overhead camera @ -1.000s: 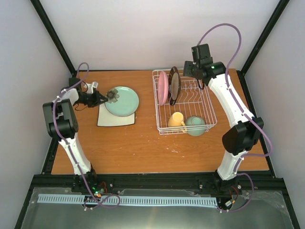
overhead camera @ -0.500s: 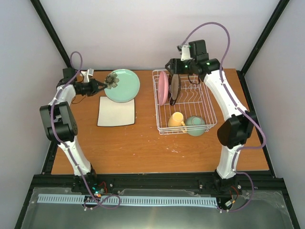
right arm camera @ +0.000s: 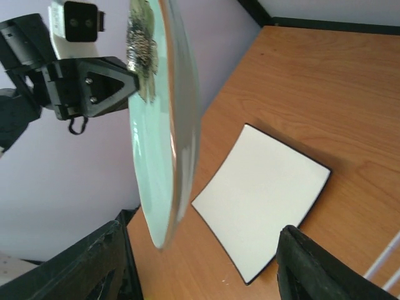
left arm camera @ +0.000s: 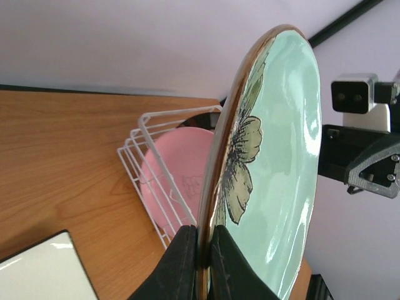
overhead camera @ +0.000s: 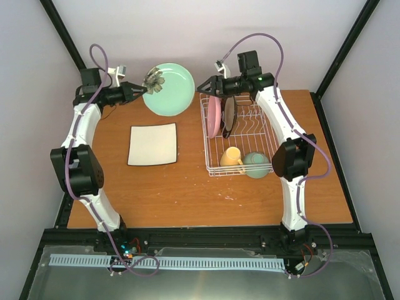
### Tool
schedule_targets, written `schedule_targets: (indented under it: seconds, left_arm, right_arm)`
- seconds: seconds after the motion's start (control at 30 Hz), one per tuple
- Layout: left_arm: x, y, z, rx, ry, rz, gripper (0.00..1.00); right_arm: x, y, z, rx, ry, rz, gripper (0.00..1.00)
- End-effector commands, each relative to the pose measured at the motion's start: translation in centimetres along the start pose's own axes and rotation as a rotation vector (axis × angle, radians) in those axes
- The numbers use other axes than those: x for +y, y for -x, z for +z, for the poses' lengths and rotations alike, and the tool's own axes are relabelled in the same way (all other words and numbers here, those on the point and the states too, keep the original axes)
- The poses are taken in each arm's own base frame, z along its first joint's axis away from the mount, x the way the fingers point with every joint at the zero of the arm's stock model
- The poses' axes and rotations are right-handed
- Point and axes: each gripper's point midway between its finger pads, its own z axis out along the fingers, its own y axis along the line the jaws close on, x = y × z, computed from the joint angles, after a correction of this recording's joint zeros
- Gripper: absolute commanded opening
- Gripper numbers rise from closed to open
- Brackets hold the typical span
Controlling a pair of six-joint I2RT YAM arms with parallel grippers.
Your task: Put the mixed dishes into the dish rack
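My right gripper grabs the mint-green plate by its rim opposite the flower mark next, so the remaining edge stays free for the rack.
My left gripper is shut on the flower-marked rim of the mint-green round plate and holds it high above the table's back, face to the camera; in the left wrist view it stands on edge between my fingers. My right gripper is open, facing the plate's right rim, a short way off. The plate shows edge-on in the right wrist view. The white wire dish rack holds the pink plate, the black-rimmed cream plate, the yellow mug and the mint-green bowl. The white square plate lies flat.
Black frame posts stand at the back corners beside white walls. The square plate lies left of the rack on the wooden table.
My left gripper has lifted the mint-green plate off the square plate and carried it up and right. My right gripper has swung left from behind the rack toward the plate.
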Motion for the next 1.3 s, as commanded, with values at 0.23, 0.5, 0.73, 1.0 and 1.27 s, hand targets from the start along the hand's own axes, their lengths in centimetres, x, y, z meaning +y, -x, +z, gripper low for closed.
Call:
schedule_targets:
  seconds: [0.23,0.5,0.73,1.0,1.27]
  left_arm:
    - [-7.8,1.1,1.5,0.004,-0.154,0.113,0.01]
    - [-9.5,1.7,2.5,-0.005,-0.197,0.136,0.01]
    - [-10.6,1.6,4.6,0.013,-0.24,0.152,0.01]
    - [-11.0,1.3,6.2,0.037,-0.261,0.157,0.01]
    - [-7.8,1.6,6.8,0.041,-0.08,0.174,0.47]
  right_arm:
    - [3.7,0.7,0.2,0.005,0.174,0.003,0.66]
    - [4.2,-0.2,1.6,0.043,0.225,0.009,0.6]
    - [4.9,-0.4,2.3,0.058,0.277,0.011,0.33]
    - [4.7,0.1,2.1,0.028,0.232,-0.011,0.03]
    - [2.8,1.7,-0.2,-0.103,0.011,-0.043,0.03]
